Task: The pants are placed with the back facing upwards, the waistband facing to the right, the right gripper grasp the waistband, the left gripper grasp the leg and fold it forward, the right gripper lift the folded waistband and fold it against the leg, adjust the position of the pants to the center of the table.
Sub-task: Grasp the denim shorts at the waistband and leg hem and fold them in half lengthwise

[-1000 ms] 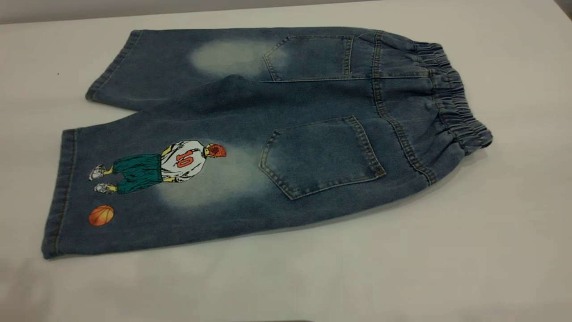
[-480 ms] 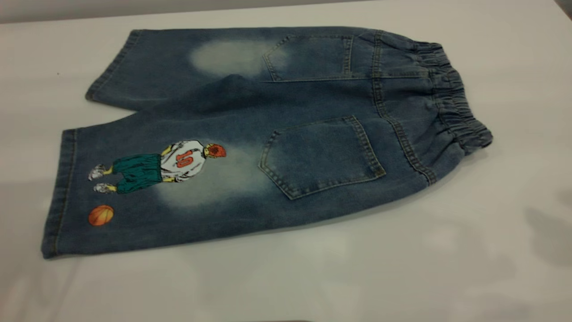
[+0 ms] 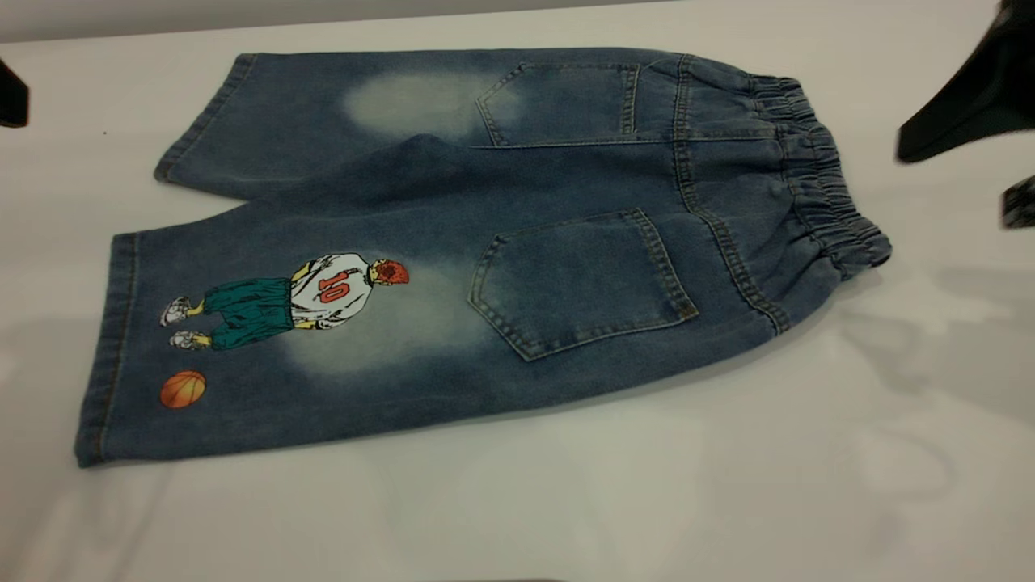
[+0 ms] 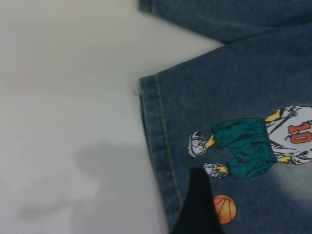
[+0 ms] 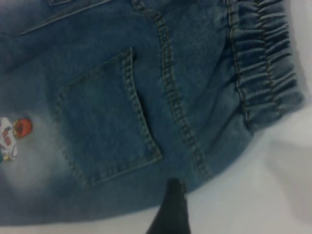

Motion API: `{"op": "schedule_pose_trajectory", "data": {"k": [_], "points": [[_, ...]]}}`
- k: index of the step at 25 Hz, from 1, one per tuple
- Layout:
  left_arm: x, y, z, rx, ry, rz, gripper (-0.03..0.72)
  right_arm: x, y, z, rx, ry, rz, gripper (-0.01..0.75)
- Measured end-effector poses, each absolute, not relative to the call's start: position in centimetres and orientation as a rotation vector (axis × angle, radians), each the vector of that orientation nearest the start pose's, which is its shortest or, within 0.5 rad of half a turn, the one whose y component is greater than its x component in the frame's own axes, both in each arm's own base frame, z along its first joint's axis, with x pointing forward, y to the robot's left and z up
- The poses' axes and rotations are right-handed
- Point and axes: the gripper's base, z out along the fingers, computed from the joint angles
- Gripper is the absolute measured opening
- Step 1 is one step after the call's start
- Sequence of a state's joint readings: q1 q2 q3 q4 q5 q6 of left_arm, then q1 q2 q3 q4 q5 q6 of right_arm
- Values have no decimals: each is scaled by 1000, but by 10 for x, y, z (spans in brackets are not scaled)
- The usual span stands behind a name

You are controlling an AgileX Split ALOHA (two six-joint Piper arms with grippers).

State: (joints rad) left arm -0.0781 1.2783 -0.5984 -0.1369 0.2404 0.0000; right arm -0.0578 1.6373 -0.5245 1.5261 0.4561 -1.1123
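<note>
I will next use my right gripper to grab the pants [image 3: 485,242] by the waistband corner on the side of the printed leg, since the gathered ruffles puff up while the denim lies flat.
The pants [image 3: 485,242] lie flat on the table [image 3: 566,501], back pockets up. The ruffled waistband [image 3: 825,186] is at the right. The printed leg [image 3: 267,339], with the number-10 player and the orange basketball, is the nearer one at the left. My right gripper [image 3: 954,182] hangs open at the right edge, above the table and just right of the waistband. Only a sliver of my left gripper [image 3: 11,95] shows at the far left, clear of the cloth. In the left wrist view one black finger [image 4: 197,207] hovers by the leg's hem [image 4: 156,146]. In the right wrist view one finger [image 5: 169,209] hovers at the pants' near edge.
The plain leg [image 3: 323,113] with a faded patch lies at the far side. Bare tabletop surrounds the pants, with wide room in front. The arms' shadows fall on the table at the front left and front right.
Both grippers have come into the exterior view, the left at the far left edge and the right at the upper right. Their shadows have grown. The pants have not moved.
</note>
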Motion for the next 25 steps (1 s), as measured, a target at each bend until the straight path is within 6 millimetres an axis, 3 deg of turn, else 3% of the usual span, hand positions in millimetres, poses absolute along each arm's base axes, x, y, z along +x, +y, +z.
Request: {"op": "schedule_pose_trajectory", "data": {"k": [9,16,25], "points": [[237,-22,217,-47,2386,-136,516,278,25,68,497,2652,734,594],[237,-22,217,-47,2386,-136,516,302,26,48,477,2650,779,594],[237,-22,217,-47,2387,-136,516,305,26,44,478,2652,790,588]]}}
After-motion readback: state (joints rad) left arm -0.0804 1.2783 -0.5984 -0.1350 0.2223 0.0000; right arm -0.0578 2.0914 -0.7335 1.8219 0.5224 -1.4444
